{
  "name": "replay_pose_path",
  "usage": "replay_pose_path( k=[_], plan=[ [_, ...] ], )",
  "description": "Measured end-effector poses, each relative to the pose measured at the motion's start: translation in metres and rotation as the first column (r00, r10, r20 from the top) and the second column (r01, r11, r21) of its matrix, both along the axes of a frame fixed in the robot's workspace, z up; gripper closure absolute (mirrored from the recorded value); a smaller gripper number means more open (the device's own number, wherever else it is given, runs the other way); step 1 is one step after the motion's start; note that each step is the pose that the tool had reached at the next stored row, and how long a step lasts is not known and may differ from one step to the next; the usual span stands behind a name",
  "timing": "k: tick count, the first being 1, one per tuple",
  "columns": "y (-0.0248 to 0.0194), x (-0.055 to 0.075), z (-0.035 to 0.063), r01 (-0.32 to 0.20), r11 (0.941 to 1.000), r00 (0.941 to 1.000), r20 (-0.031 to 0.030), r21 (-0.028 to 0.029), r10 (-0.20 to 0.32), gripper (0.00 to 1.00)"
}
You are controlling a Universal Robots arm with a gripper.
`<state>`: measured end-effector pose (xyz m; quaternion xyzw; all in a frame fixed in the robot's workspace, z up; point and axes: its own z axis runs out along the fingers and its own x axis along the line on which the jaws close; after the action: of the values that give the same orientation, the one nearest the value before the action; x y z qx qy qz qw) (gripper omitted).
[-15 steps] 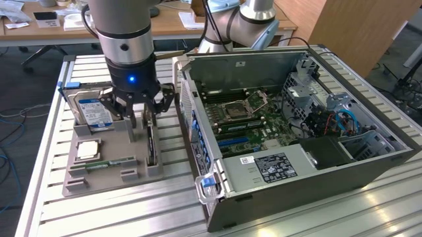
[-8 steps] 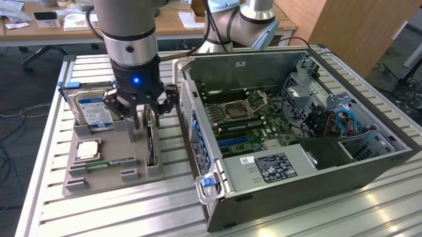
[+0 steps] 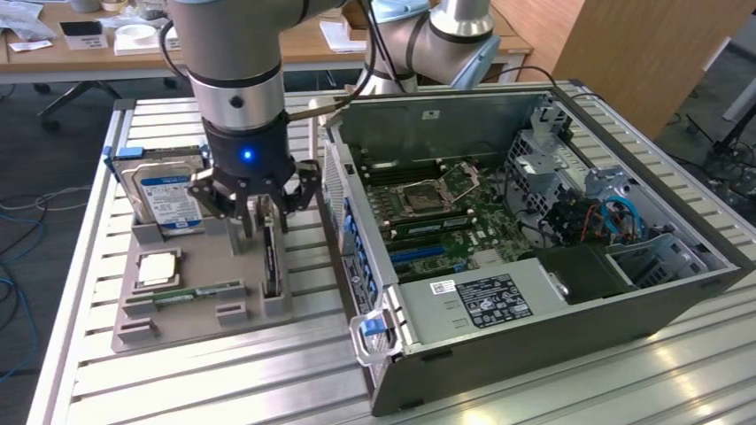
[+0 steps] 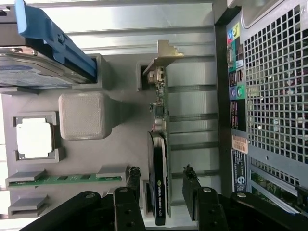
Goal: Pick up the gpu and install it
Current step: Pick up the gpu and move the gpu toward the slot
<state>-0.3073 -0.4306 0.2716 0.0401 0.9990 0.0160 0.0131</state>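
My open fingers are above the GPU's top edge (image 4: 166,180), with gaps beside the GPU's dark side (image 4: 156,168). My gripper needs to go lower first and then close on the GPU.
The gpu (image 3: 271,258) stands on its long edge in a slot of the grey holder tray (image 3: 201,257), a thin green card with a dark face and a silver end bracket (image 4: 163,54). My gripper (image 3: 269,226) hangs straight over it, at the end away from the bracket. In the wrist view the gpu (image 4: 159,144) runs between the two black fingers (image 4: 133,183), with a gap showing on each side of the card. My gripper (image 4: 160,171) is open and straddles the card without touching it.
The same tray holds a silver hard drive (image 3: 165,197) with a blue-white label, a square processor (image 3: 158,267) and a narrow green memory stick (image 3: 195,292). The open computer case (image 3: 661,292) lies close on the exterior view's right, its motherboard (image 3: 437,212) exposed.
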Motion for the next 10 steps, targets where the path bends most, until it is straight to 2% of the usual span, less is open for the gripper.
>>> replay_pose_path(
  k=[10],
  plan=[
    [0.0000,0.000,-0.0181,0.000,1.0000,1.0000,0.0000,0.0000,0.000,0.51]
  ],
)
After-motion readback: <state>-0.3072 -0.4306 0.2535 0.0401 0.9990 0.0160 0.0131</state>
